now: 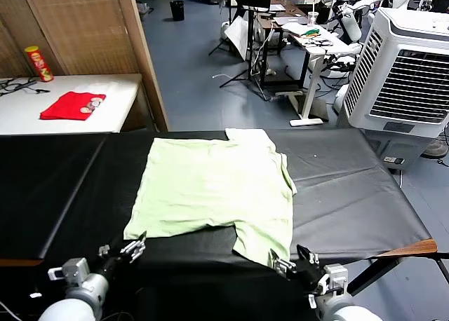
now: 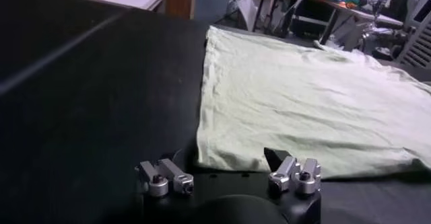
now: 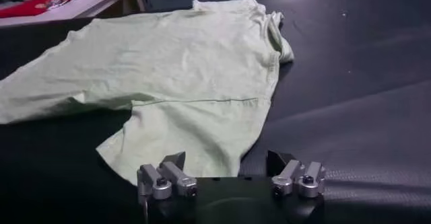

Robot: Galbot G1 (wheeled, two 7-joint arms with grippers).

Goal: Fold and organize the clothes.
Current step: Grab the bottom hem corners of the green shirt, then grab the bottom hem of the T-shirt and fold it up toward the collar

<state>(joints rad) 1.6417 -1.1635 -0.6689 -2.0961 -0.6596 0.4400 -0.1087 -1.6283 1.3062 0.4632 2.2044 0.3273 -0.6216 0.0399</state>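
Observation:
The right gripper grabs the pale green T-shirt (image 1: 207,184) by the hem of its sleeve flap (image 1: 257,257) next to fold it up.
The pale lime-green T-shirt (image 1: 210,188) lies spread flat on the black table (image 1: 351,195), with a flap reaching toward the near edge on the right. No pinkish patch shows. My left gripper (image 1: 125,251) is open and empty, low over the table just short of the shirt's near left corner; the left wrist view shows the gripper (image 2: 225,170) before the shirt's hem (image 2: 269,161). My right gripper (image 1: 295,263) is open and empty at the near tip of the flap; the right wrist view shows the gripper (image 3: 229,165) with the shirt's edge (image 3: 195,144) between its fingers.
A red garment (image 1: 72,105) and a red snack can (image 1: 38,63) lie on a white table at the back left, beside a wooden partition (image 1: 91,26). A white air cooler (image 1: 407,69) stands at the back right. The table's right near corner (image 1: 421,247) is close.

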